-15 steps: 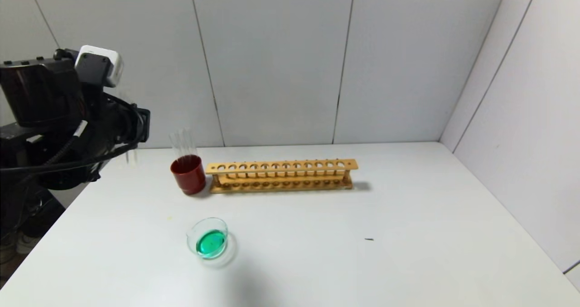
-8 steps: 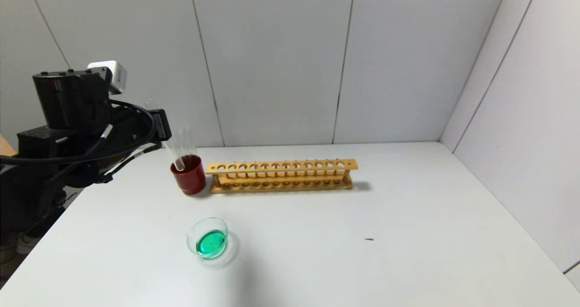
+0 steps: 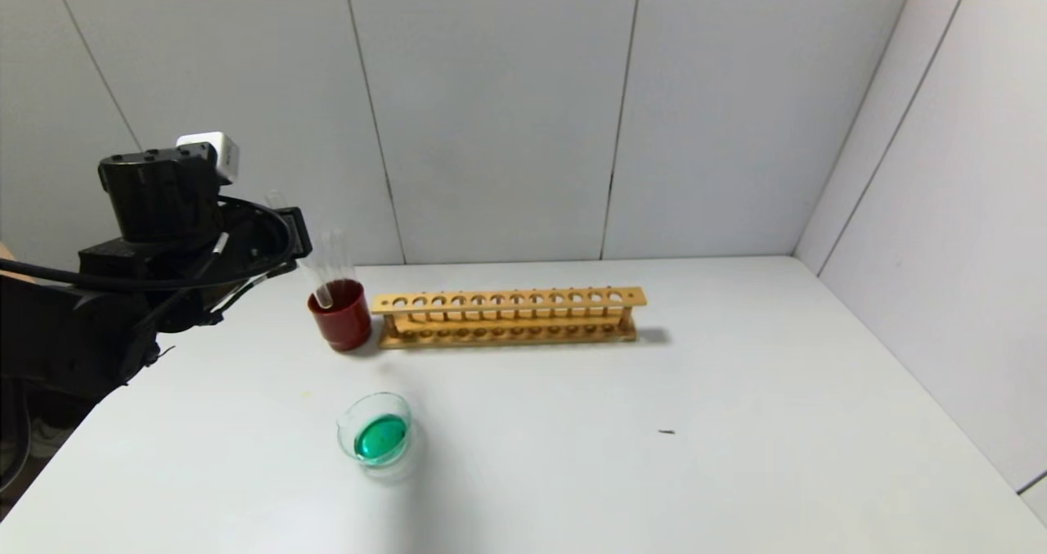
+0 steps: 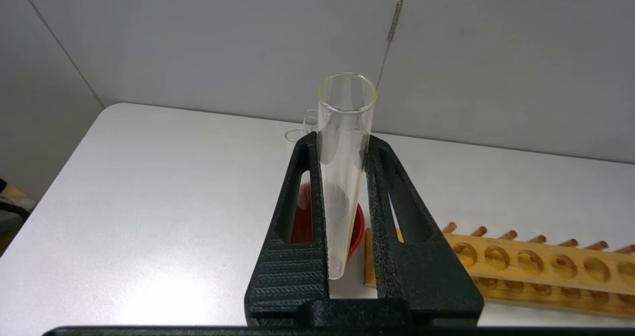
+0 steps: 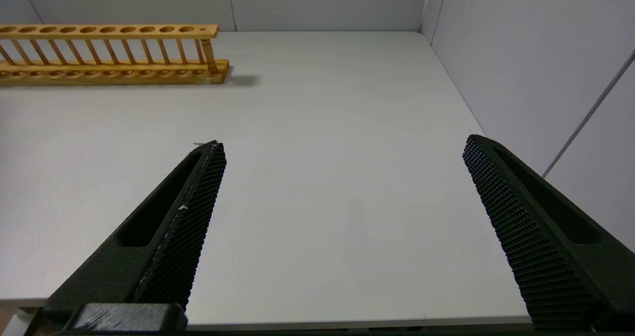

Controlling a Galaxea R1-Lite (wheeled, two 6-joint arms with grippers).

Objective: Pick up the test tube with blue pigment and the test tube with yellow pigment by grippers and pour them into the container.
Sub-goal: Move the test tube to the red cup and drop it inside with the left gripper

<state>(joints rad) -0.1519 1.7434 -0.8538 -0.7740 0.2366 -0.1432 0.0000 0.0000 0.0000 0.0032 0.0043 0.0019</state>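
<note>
The tube's round bottom still hangs short of the red cup's opening [image 3: 339, 292], so it is too early for my left gripper to release it. The tube should move about 7 cm down and about 6 cm across toward the opening first.
My left gripper [image 3: 296, 236] [image 4: 342, 140] is shut on a clear test tube [image 3: 315, 280] [image 4: 345, 127] that shows no coloured liquid. The tube leans, its round bottom still short of the mouth of the dark red cup [image 3: 342, 318] [image 4: 356, 227]. Several more clear tubes [image 3: 337, 251] [image 4: 295, 138] stand in that cup. No tube in view shows blue or yellow pigment. The container [image 3: 378, 433], a low glass dish, holds green liquid and sits nearer the front, apart from the gripper. My right gripper [image 5: 342, 145] is open and empty over bare table.
An empty wooden tube rack [image 3: 507, 315] [image 4: 521, 261] [image 5: 109, 53] stands right beside the red cup. A small dark speck [image 3: 667, 432] lies on the white table [image 3: 736, 456]. Grey walls close the back and right side.
My left arm has swung right from the table's left edge, carrying the tube until its bottom is just short of the red cup's mouth. Nothing else has moved.
</note>
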